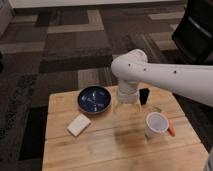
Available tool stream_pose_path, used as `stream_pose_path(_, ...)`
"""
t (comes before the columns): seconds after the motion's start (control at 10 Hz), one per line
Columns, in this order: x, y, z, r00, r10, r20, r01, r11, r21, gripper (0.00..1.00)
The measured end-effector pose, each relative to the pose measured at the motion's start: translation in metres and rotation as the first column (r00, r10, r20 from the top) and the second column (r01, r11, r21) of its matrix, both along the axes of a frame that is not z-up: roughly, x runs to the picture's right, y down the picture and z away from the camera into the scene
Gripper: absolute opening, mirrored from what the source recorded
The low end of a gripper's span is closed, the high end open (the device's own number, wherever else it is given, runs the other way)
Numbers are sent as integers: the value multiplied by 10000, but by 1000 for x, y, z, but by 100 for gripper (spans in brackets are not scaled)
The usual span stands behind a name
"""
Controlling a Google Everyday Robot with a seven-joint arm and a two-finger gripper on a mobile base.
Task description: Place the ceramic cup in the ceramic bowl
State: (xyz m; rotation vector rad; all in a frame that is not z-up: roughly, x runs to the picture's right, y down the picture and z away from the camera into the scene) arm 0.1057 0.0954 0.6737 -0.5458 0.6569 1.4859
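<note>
To place the white ceramic cup in the ceramic bowl (95, 99), my gripper will next grip the cup by its rim (147, 119).
The white ceramic cup (156, 124) stands upright on the right side of the wooden table (115, 150). Toward the back left sits the dark blue ceramic bowl (95, 99), with nothing in it. My gripper (123, 106) points down over the table between the two, just right of the bowl's rim and to the left of and behind the cup. It is open and holds nothing. The white arm reaches in from the right and hides part of the table's back edge.
A small black upright object (144, 96) stands just right of the gripper near the back edge. A pale flat block (79, 124) lies front left of the bowl. An orange item (171, 130) lies against the cup's right side. Patterned carpet surrounds the table.
</note>
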Motion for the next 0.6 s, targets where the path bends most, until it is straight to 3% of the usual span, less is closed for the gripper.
stream_pose_path(0.4,40,5,-23,9906,422,-1301,-431,9991,-45,65)
stream_pose_path(0.6,58,9,-29,9863,505,-1571,-531,9985,-124,65)
